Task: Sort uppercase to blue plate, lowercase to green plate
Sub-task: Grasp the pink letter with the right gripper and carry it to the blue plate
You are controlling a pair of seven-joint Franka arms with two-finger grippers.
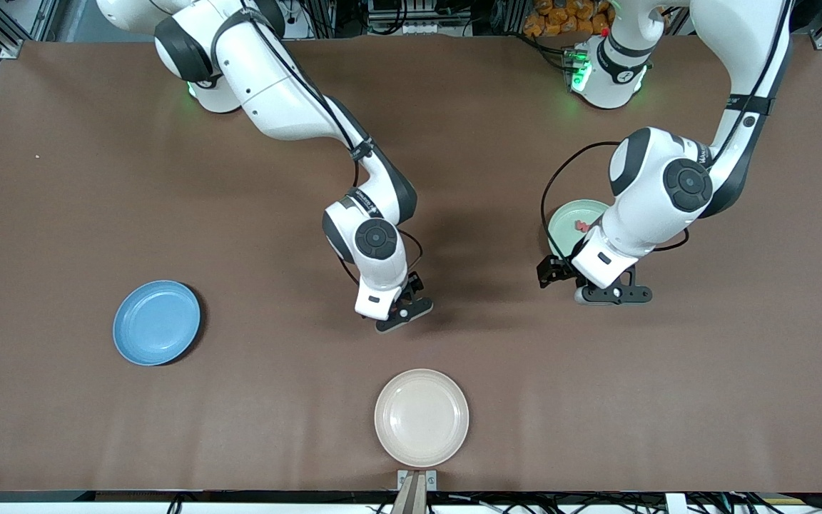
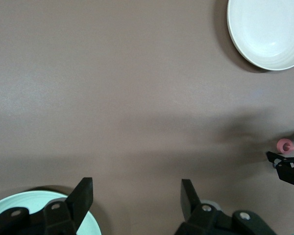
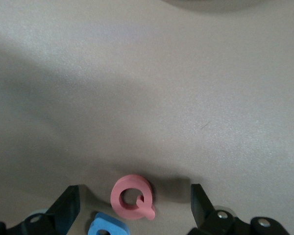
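Note:
My right gripper should close on the pink Q now. The Q is level between my right gripper's fingers, so they would hold the Q.
A pink Q lies flat on the brown table between the fingers of my right gripper, which is open and does not touch it. A blue letter lies right beside the Q, partly cut off. In the front view the right gripper hides both letters. The blue plate lies bare toward the right arm's end. The green plate holds a small red letter. My left gripper hangs open with nothing in it beside the green plate.
A beige plate lies near the table's front edge, nearer to the front camera than the right gripper. The left wrist view shows the beige plate and the pink Q.

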